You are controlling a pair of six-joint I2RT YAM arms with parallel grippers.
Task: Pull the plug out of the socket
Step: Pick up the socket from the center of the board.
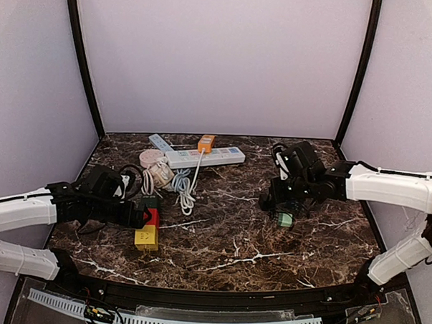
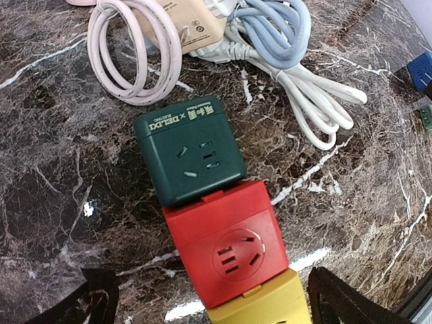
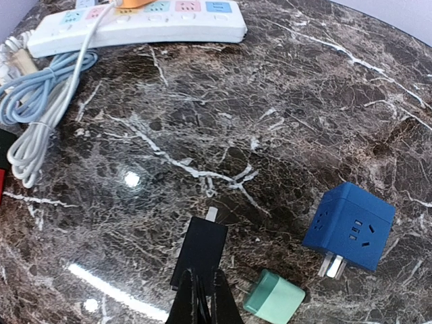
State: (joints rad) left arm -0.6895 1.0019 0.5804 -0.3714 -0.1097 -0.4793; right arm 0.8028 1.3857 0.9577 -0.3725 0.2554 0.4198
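The red [image 2: 226, 243] and yellow cubes both lie below my left gripper's fingers in the left wrist view, so the gripper comes down next before closing.
Three cube sockets lie joined end to end on the marble table: green [image 2: 189, 148], red [image 2: 226, 243] and yellow [image 2: 263, 307]. My left gripper [image 2: 219, 300] is open, its black fingers [image 2: 344, 300] standing apart on either side of the red and yellow cubes, touching neither. In the top view the left gripper [image 1: 140, 216] sits beside this row [image 1: 151, 218]. My right gripper [image 3: 203, 271] is shut, its tips over the near end of a black plug [image 3: 201, 243] whose prong points away. I cannot tell whether the tips pinch it. A teal plug [image 3: 273, 297] and a blue cube plug [image 3: 349, 226] lie loose nearby.
A white power strip [image 1: 205, 158] with an orange plug [image 1: 206, 142] lies at the back. Coiled white and blue cables [image 2: 297, 81], a pink cable loop [image 2: 135, 61] and a beige adapter [image 2: 185, 23] crowd the space behind the green cube. Walls close in three sides.
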